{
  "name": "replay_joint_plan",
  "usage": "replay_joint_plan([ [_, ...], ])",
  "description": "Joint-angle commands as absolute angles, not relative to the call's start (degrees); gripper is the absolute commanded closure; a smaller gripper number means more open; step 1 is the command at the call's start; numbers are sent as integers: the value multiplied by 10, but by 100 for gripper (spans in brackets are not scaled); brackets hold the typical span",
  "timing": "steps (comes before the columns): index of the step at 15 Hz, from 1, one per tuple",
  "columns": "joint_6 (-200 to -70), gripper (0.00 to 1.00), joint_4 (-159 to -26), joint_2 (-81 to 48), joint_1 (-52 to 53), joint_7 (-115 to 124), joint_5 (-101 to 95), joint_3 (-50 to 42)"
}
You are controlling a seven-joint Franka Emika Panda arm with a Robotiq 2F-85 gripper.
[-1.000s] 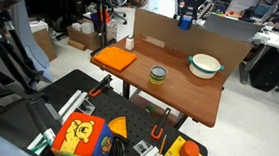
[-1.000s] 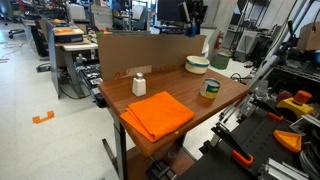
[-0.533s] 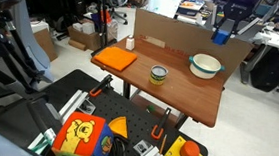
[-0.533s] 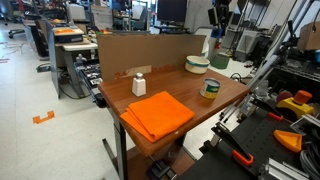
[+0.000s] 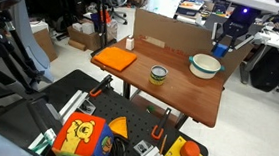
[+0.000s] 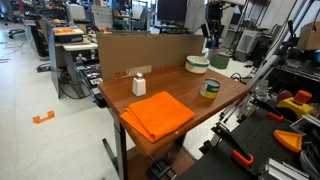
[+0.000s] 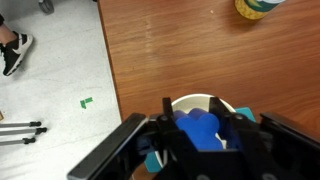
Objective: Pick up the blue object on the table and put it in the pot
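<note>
The lower end of the blue object is above the white pot's rim (image 5: 205, 63). I will lower the blue object inside first, and only then will my gripper let go of it.
My gripper (image 7: 200, 135) is shut on the dark blue object (image 7: 198, 128) and holds it in the air above the white pot with the teal rim (image 7: 190, 101). In both exterior views the gripper (image 5: 224, 40) (image 6: 209, 40) hangs above the far end of the reddish-brown table (image 5: 179, 86) (image 6: 175, 90). It is just above and a little beyond the pot (image 5: 205, 65) (image 6: 197, 64). The blue object is clearly visible between the fingers there.
A yellow-green can (image 5: 158, 74) (image 6: 210, 88) (image 7: 262, 7) stands mid-table. An orange cloth (image 5: 114, 58) (image 6: 160, 113) and a small white bottle (image 5: 129, 43) (image 6: 139, 84) lie at the other end. A cardboard wall (image 5: 168, 30) (image 6: 140, 45) lines the back edge. Cardboard boxes sit on the floor.
My gripper has carried the blue object sideways along the back of the table and lowered it to above the pot. Nothing on the table has moved.
</note>
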State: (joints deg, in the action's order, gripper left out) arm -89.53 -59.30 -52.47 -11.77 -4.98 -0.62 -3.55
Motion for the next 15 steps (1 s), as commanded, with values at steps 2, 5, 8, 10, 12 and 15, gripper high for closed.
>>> replay_joint_plan([
  [2, -849, 84, -452, -624, -113, 9, 9, -38],
  [5, -828, 84, -405, -668, -110, 42, 9, -40],
  [8, -813, 84, -371, -699, -107, 64, 7, -39],
  [10, -813, 84, -346, -719, -105, 72, 3, -41],
  [12, -813, 84, -324, -735, -102, 83, 0, -43],
  [15, -817, 84, -309, -745, -99, 98, -4, -39],
])
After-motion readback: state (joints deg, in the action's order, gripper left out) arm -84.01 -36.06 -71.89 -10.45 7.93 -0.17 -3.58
